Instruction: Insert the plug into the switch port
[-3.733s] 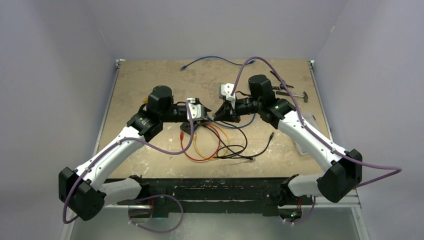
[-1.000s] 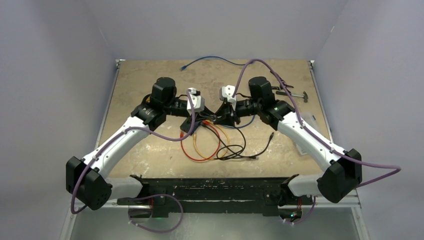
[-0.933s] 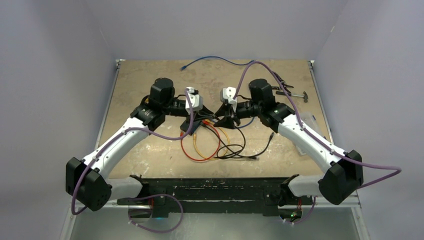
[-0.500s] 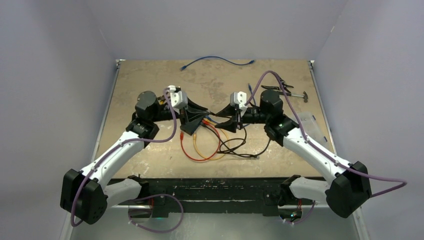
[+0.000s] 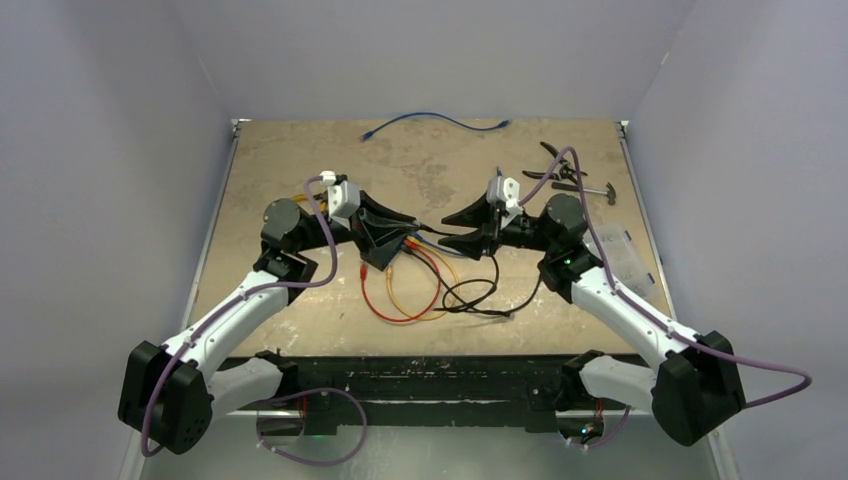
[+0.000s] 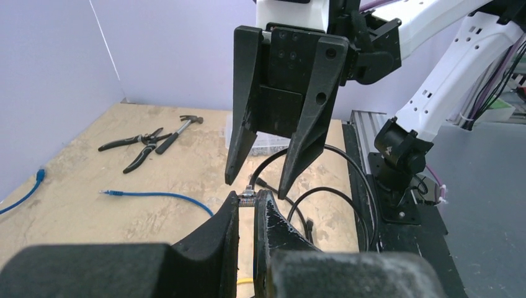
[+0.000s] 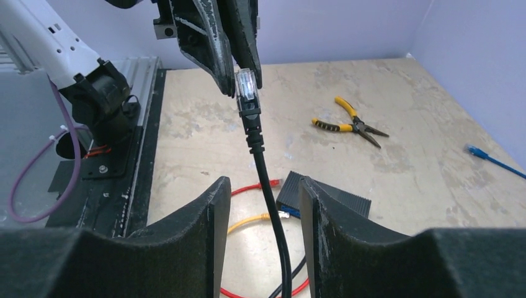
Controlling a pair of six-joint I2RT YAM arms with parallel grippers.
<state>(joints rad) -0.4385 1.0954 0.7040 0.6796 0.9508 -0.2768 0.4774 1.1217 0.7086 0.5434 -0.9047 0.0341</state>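
The right gripper grabs the black cable [image 5: 478,290] just behind its clear plug next, which leaves the plug's tip free to go into the switch port.
My left gripper [image 5: 408,223] is shut on the clear plug [image 6: 247,198] of a black cable [image 5: 478,290] and holds it above the table. In the right wrist view the plug [image 7: 245,83] sits in the left gripper [image 7: 240,73], and the black cable hangs down between my right fingers. My right gripper [image 5: 446,230] is open and empty, facing the left gripper a short way off, also seen in the left wrist view [image 6: 257,185]. The switch [image 5: 383,252], a flat black box, lies on the table below the left gripper and shows in the right wrist view [image 7: 325,198].
Red and yellow cables [image 5: 400,292] loop in front of the switch, their plugs by its socket edge. Black-handled pliers [image 5: 553,170] and a hammer [image 5: 592,189] lie at the back right. A blue cable [image 5: 432,118] lies along the back. Yellow-handled pliers [image 7: 351,123] lie behind the switch.
Both arms have drawn back from the middle and apart. The left gripper has swung left and up with the plug in it. The right gripper has pulled away to the right.
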